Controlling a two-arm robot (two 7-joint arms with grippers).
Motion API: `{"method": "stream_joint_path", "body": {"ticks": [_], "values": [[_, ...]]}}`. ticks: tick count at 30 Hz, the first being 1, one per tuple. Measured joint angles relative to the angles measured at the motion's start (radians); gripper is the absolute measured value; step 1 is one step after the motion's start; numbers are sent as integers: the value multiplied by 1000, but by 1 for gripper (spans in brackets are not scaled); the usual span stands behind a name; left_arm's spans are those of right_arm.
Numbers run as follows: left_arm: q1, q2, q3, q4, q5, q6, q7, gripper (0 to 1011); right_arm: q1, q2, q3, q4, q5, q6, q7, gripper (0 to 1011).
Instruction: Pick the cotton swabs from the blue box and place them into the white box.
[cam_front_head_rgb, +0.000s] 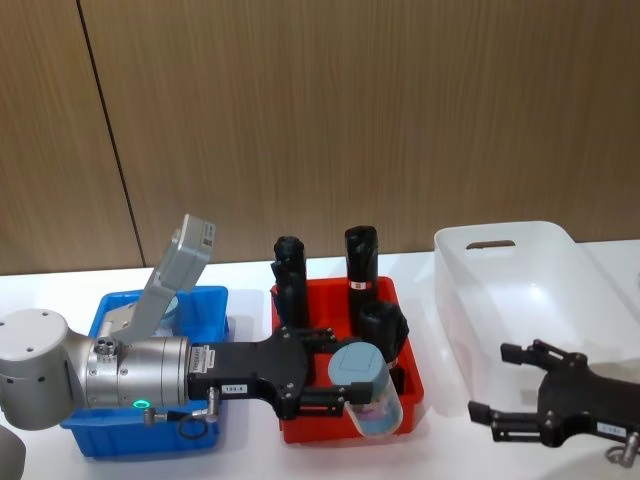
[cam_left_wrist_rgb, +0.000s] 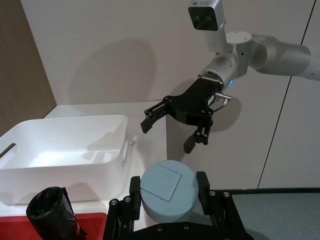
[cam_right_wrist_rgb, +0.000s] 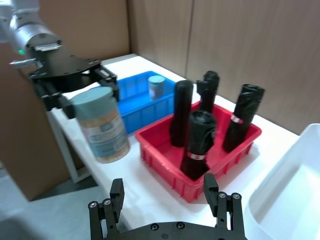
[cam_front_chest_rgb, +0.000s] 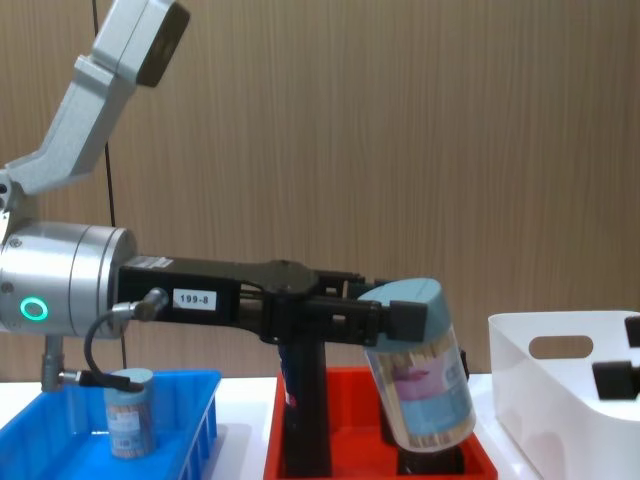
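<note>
The left gripper's fingers hold the jar's pale blue lid, so the robot's right gripper will grab the jar by its clear body below next.
My left gripper is shut on a jar of cotton swabs, clear with a pale blue lid. It holds the jar tilted in front of the red tray. From the side, the jar hangs out in front of the tray, near the table's front edge. A second jar stands in the blue box at the left. The white box stands at the right, with nothing inside it. My right gripper hovers open in front of the white box.
Several tall black rolls with red-white labels stand in the red tray, between the blue box and the white box. A wood-panelled wall runs behind the table. The table's front edge lies just before the boxes.
</note>
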Motion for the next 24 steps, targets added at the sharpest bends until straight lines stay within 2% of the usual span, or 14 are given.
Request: {"method": "stream_joint_path", "body": {"ticks": [8,18,24], "values": [[0,0,0,0,0,0,0,671,18,4,-18,6,-11,6,62,1002],[0,0,0,0,0,0,0,672,93,-47,-58,56,-48,-2,98,1002],[0,0,0,0,0,0,0,672,103,-58,-70,72,-49,-33,102,1002]]}}
